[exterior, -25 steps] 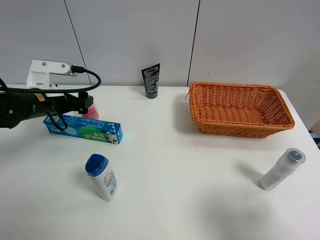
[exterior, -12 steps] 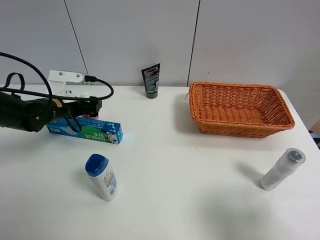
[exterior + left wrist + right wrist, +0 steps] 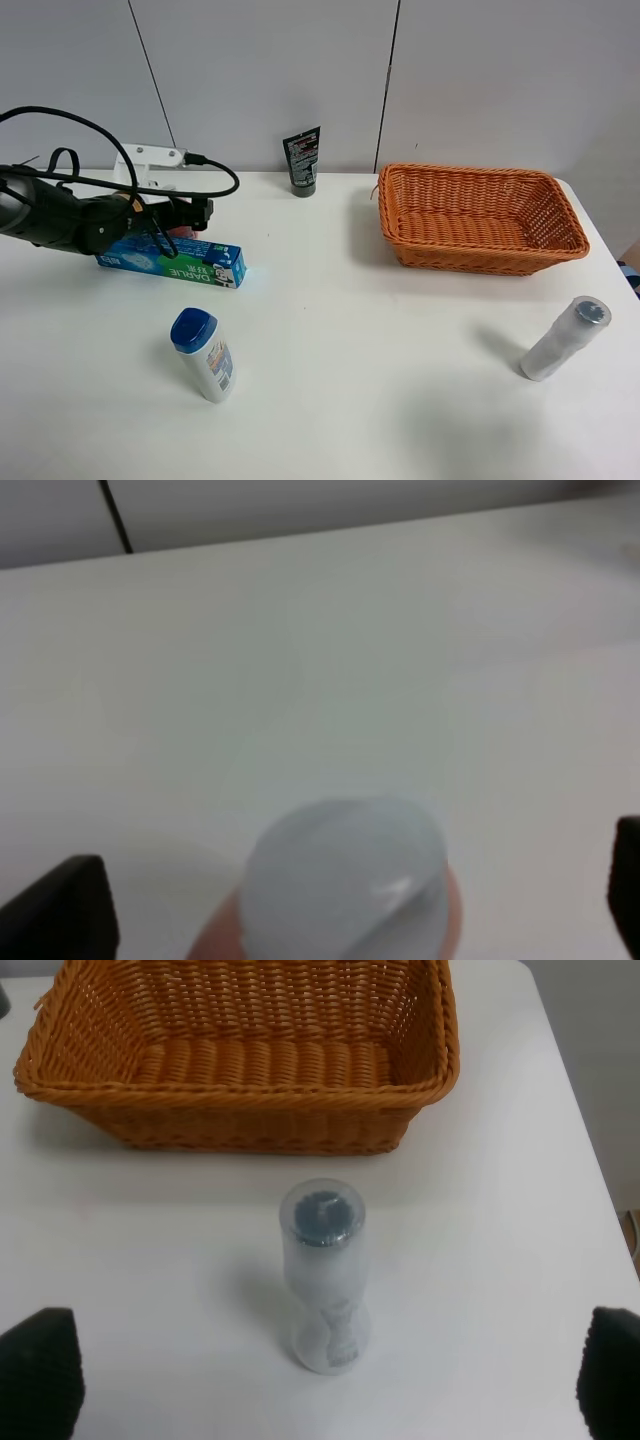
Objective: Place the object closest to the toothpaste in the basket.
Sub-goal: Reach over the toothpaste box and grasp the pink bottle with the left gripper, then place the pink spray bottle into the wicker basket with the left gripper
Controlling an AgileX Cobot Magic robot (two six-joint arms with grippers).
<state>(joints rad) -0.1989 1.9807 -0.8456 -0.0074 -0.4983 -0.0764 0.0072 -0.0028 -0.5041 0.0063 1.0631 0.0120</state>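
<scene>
The pale cap (image 3: pixel 342 880) is level between the left gripper's dark fingers. The left gripper should close on the bottle. Closing now would hold the bottle now.
The blue and green toothpaste box (image 3: pixel 172 262) lies at the left of the table. Just behind it stands a small pink bottle (image 3: pixel 179 232), mostly hidden by my left arm. The left wrist view shows its pale cap (image 3: pixel 345 880) close up. My left gripper (image 3: pixel 198 214) (image 3: pixel 345 905) is open, with one dark fingertip (image 3: pixel 62 910) on each side of the bottle, apart from it. The orange wicker basket (image 3: pixel 480 255) stands at the back right and holds nothing. My right gripper (image 3: pixel 325 1378) is open and empty, and out of the exterior view.
A white bottle with a blue cap (image 3: pixel 203 355) stands in front of the toothpaste box. A black tube (image 3: pixel 302 160) stands at the back by the wall. A clear bottle (image 3: pixel 565 338) (image 3: pixel 322 1270) stands at the right, in front of the basket rim (image 3: pixel 230 1090).
My left arm has moved right along the back of the toothpaste box, and its gripper now covers the pink bottle. Nothing else has moved.
</scene>
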